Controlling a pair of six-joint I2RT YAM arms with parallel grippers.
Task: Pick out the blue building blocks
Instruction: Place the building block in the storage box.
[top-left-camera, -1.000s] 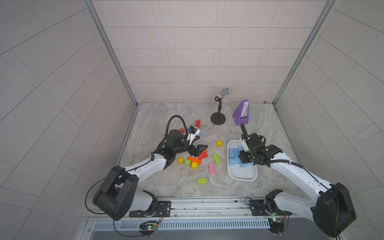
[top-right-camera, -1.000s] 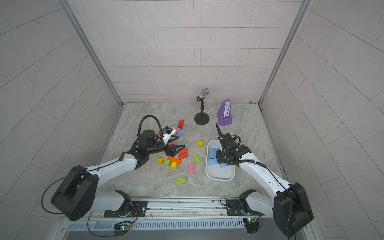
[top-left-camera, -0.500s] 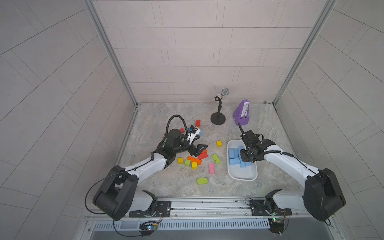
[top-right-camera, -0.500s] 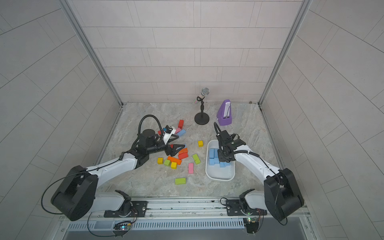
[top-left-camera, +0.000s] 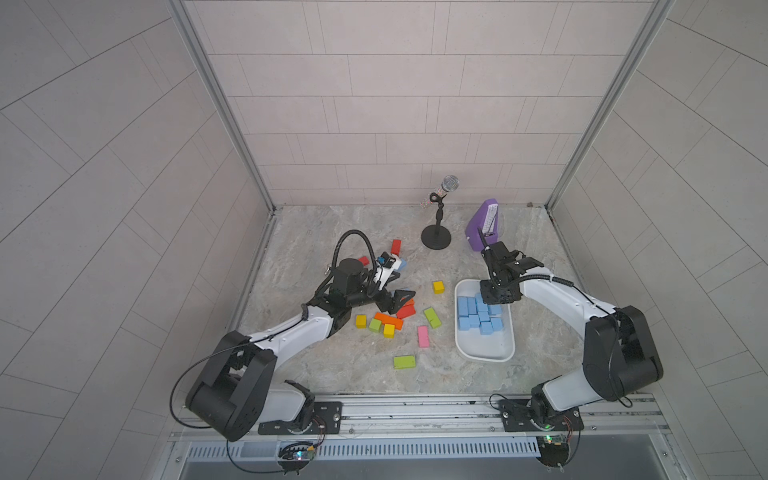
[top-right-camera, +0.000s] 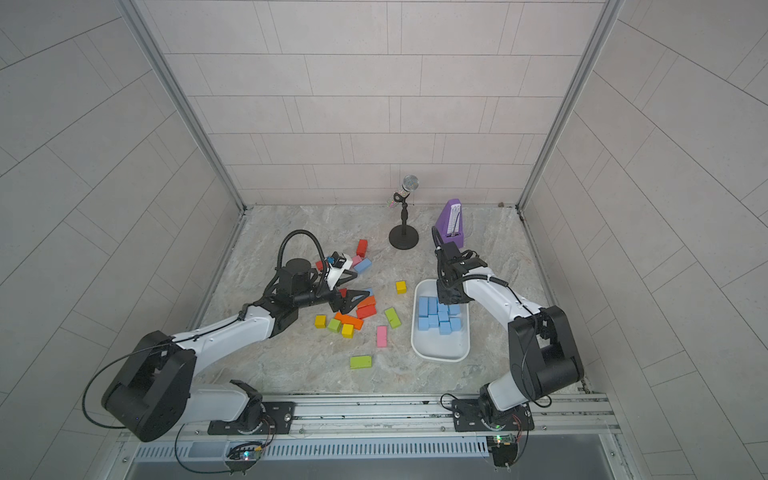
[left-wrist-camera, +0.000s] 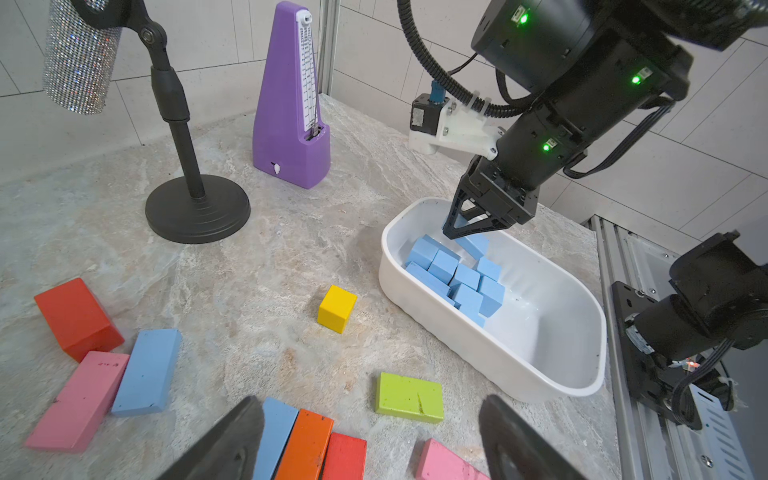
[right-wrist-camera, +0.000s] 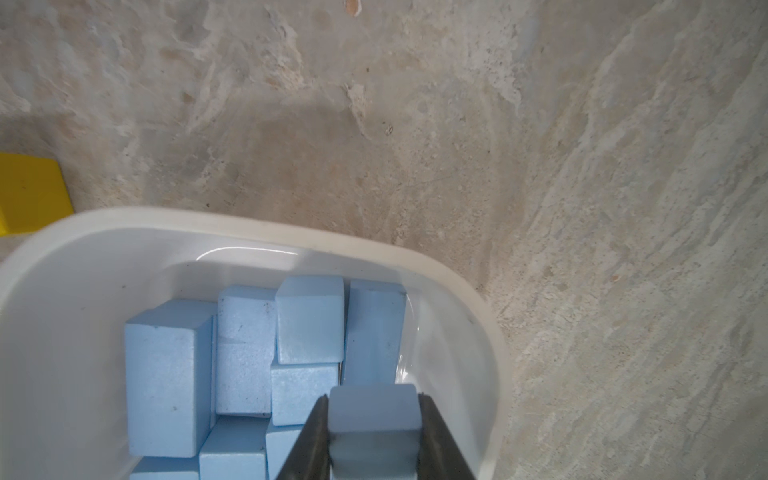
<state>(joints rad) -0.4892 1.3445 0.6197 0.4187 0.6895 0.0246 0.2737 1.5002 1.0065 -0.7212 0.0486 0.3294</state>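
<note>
The blue block is hanging inside the tray's rim, close above the pile. It would land inside, so my right gripper should open now.
Several blue building blocks (top-left-camera: 480, 318) (top-right-camera: 438, 318) lie packed in the far half of the white tray (top-left-camera: 484, 355). My right gripper (right-wrist-camera: 372, 401) is shut on one more blue block (right-wrist-camera: 372, 415), which hangs over the tray's far end above the pile (right-wrist-camera: 245, 353). Two oblong blue blocks lie loose on the table. One (left-wrist-camera: 147, 372) (top-left-camera: 401, 264) is beside a pink brick; the other (left-wrist-camera: 276, 436) lies against an orange brick. My left gripper (left-wrist-camera: 370, 403) (top-left-camera: 398, 287) stands open over the mixed pile, holding nothing, with one finger (left-wrist-camera: 237, 440) next to that second blue block.
Red, orange, yellow, green and pink blocks are scattered left of the tray, including a yellow cube (top-left-camera: 438, 286) and a green brick (top-left-camera: 404, 361). A microphone stand (top-left-camera: 436, 239) and a purple metronome (top-left-camera: 482, 226) stand at the back. Tiled walls close in three sides.
The right arm has folded back and its gripper, still shut on the blue block, has shifted toward the tray's far end. The left arm has stayed where it was.
</note>
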